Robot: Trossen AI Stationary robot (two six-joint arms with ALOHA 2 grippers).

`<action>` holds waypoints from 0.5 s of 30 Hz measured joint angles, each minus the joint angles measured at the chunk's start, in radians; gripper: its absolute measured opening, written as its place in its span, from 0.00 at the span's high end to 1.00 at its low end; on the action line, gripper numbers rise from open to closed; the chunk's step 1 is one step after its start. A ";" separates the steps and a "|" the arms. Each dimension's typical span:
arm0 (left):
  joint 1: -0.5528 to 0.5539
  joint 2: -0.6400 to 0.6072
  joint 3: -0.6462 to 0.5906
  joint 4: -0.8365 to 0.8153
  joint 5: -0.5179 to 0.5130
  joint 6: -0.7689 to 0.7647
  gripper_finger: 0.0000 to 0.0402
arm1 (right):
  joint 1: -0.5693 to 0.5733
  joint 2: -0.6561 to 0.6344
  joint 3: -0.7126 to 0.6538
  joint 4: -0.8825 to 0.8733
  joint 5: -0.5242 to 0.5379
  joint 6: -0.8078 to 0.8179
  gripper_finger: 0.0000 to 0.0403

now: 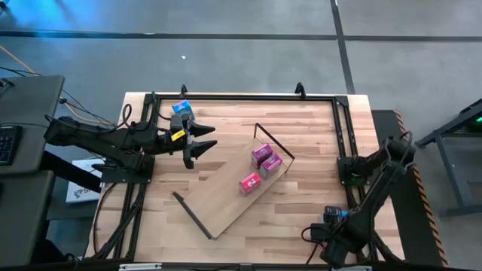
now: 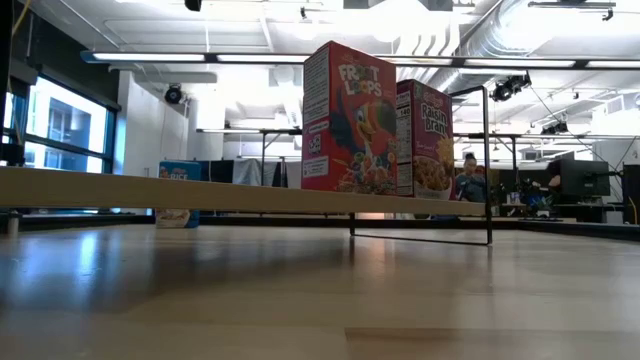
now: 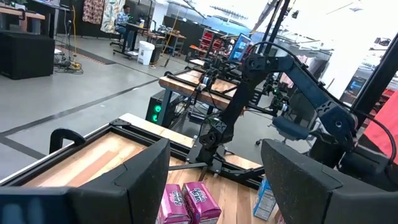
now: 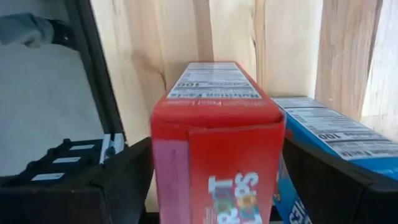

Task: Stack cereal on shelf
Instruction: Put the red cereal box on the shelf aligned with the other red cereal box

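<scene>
I'll next grab the red Froot Loops box by its front and back with my right gripper to stack it on the shelf.
The shelf (image 1: 226, 199), a long light-wood board with black wire frames at its ends, lies slantwise mid-table. Three pink cereal boxes (image 1: 262, 154) stand on its far right end; in the low view two of them (image 2: 345, 118) rise upright on the board (image 2: 200, 192). Another blue box (image 1: 181, 109) stands on the table at the far left. My left gripper (image 1: 199, 147) hovers open and level beside it, holding nothing. My right gripper (image 1: 331, 220) points down at the near right corner, open, its fingers on either side of a red box (image 4: 214, 124), with a blue box (image 4: 336, 134) right beside it.
A black frame (image 1: 241, 98) runs along the table's far and side edges. Bare wood lies between the shelf and the near right corner. In the left wrist view the pink boxes (image 3: 186, 202) and my right arm (image 3: 292, 81) show across the table.
</scene>
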 joint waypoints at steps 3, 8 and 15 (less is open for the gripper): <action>0.000 0.000 0.000 0.000 0.000 0.000 0.39 | 0.000 0.016 0.000 0.000 0.001 0.005 0.20; 0.000 0.000 0.000 0.000 0.000 0.000 0.39 | -0.001 0.030 0.000 0.000 0.001 0.005 0.28; 0.000 0.000 0.000 0.000 0.000 0.000 0.39 | -0.001 0.028 0.000 0.001 -0.015 -0.001 0.43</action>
